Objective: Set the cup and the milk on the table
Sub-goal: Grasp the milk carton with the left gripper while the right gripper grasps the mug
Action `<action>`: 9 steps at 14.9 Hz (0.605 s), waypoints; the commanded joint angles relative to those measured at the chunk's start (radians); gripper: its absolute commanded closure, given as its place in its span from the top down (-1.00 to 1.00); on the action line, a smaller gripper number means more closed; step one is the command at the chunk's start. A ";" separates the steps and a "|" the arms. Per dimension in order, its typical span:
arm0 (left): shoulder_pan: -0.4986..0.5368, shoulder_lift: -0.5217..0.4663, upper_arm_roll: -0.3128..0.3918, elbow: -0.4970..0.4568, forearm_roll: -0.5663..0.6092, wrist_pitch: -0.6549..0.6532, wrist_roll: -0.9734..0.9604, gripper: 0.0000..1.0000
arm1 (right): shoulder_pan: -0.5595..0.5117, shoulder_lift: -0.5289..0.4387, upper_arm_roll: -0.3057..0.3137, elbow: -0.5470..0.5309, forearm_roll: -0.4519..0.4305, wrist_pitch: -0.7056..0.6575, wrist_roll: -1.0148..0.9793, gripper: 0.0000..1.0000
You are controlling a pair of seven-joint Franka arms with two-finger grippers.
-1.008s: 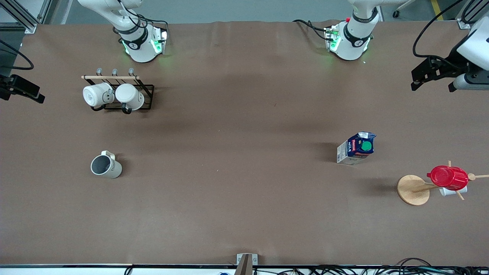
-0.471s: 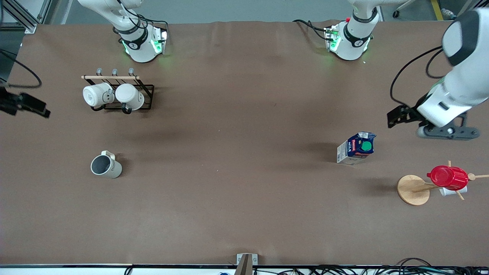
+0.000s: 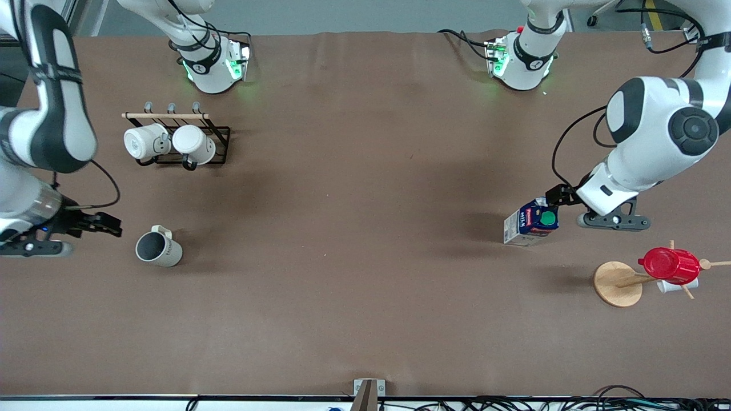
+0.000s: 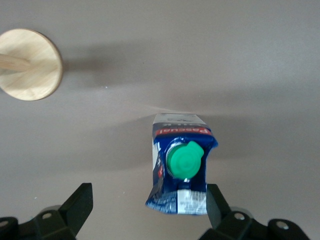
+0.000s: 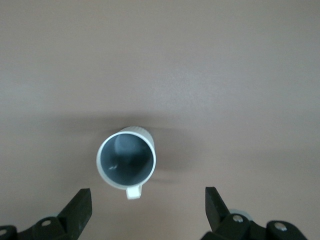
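I should place the cup, so I need to grab it next by its open rim (image 3: 151, 234) (image 5: 151, 171) with my right gripper.
The milk (image 3: 532, 221) stands upright on the brown table (image 3: 354, 228), blue with a green cap. My left gripper (image 3: 557, 197) is open and hangs just beside the carton's top, toward the left arm's end. In the left wrist view the milk (image 4: 180, 165) lies close to one finger (image 4: 218, 206) of the left gripper (image 4: 147, 210). The cup (image 3: 158, 249) stands upright, cream with a dark grey inside. My right gripper (image 3: 108, 225) is open, beside it toward the right arm's end. In the right wrist view the cup (image 5: 126, 161) sits ahead of the open right gripper (image 5: 148, 210), apart from both fingers.
A black rack (image 3: 220, 134) holding two white mugs (image 3: 171, 144) stands near the right arm's base. A wooden mug tree with a round base (image 3: 617, 283) carries a red cup (image 3: 669, 265), nearer the front camera than the milk. The base also shows in the left wrist view (image 4: 30, 64).
Both arms have swung in from the table's ends. The left gripper has come down beside the milk, the right gripper beside the cup. Cup and milk have not moved.
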 commanded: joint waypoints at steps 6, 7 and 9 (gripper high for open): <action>-0.010 0.063 -0.020 0.000 0.003 0.055 -0.006 1.00 | -0.014 0.148 0.004 -0.147 0.015 0.326 -0.043 0.92; -0.010 0.066 -0.020 0.000 0.003 0.055 -0.006 1.00 | -0.014 0.152 0.004 -0.147 0.016 0.326 -0.043 0.83; -0.010 0.069 -0.022 -0.005 0.003 0.055 -0.006 0.98 | -0.009 0.159 0.004 -0.146 0.018 0.328 -0.040 0.35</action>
